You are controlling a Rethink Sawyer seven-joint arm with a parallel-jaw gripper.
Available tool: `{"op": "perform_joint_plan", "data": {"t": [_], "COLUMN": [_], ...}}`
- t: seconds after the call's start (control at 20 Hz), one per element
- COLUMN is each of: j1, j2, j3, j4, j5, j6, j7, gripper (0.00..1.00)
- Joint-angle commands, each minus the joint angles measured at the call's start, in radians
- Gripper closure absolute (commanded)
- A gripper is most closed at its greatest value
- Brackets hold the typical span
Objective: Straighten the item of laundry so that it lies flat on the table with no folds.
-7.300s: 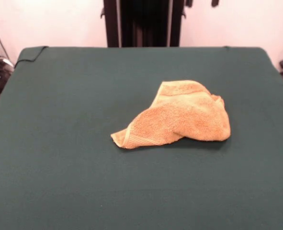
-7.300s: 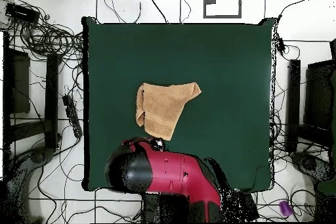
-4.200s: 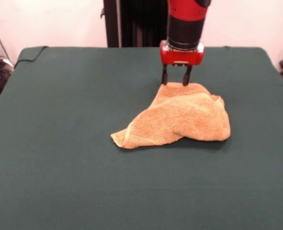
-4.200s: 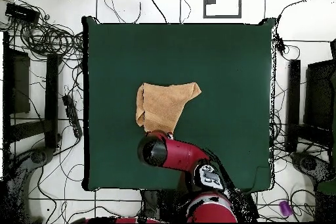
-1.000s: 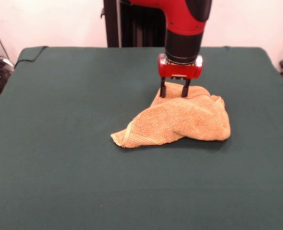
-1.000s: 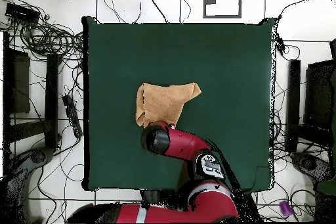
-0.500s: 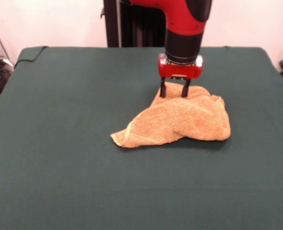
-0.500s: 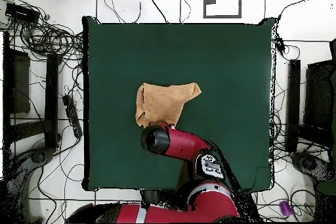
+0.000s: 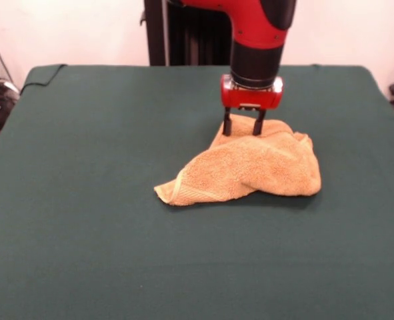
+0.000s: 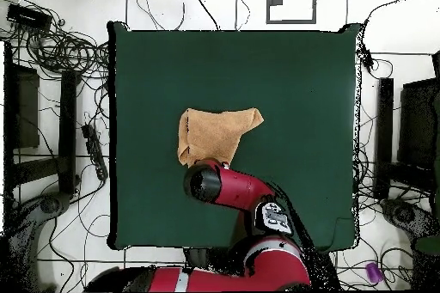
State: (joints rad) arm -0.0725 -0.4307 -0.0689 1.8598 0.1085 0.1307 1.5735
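Note:
The gripper grabs the towel by its raised corner (image 9: 235, 125) next, to straighten the crumpled towel (image 9: 250, 170) flat.
The orange-tan terry towel (image 9: 257, 167) lies crumpled and folded over on the dark green table (image 9: 103, 133), right of centre in the front view. A woven border band shows at its near left corner. In the overhead view the towel (image 10: 215, 132) lies left of centre on the table (image 10: 292, 83). My gripper (image 9: 242, 127) hangs straight down at the towel's far edge, its two black fingers (image 9: 227, 125) apart, tips at the cloth. It holds nothing. In the overhead view the arm (image 10: 228, 186) covers the gripper and the towel's edge nearest the base.
A thin black cord lies at the table's far left corner. Cables and equipment (image 10: 51, 49) lie on the floor around the table. Dark stands (image 10: 382, 135) flank it.
Since 7.3 s ago the arm has come in and lowered the gripper to the towel's far edge. Over the last second nothing visibly moved.

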Motion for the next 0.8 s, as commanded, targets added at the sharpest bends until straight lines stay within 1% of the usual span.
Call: {"op": "perform_joint_plan", "data": {"t": [0.05,0.15,0.3,0.8], "j1": [0.045,0.052,0.059,0.074], "j2": [0.134,0.13,0.128,0.13], "j3": [0.096,0.089,0.085,0.08], "j4": [-0.021,-0.023,-0.024,-0.031], "j5": [0.032,0.033,0.03,0.043], "j6": [-0.158,-0.147,-0.175,-0.154], "j7": [0.25,0.247,0.252,0.249], "gripper": [0.0,0.0,0.0,0.0]}}
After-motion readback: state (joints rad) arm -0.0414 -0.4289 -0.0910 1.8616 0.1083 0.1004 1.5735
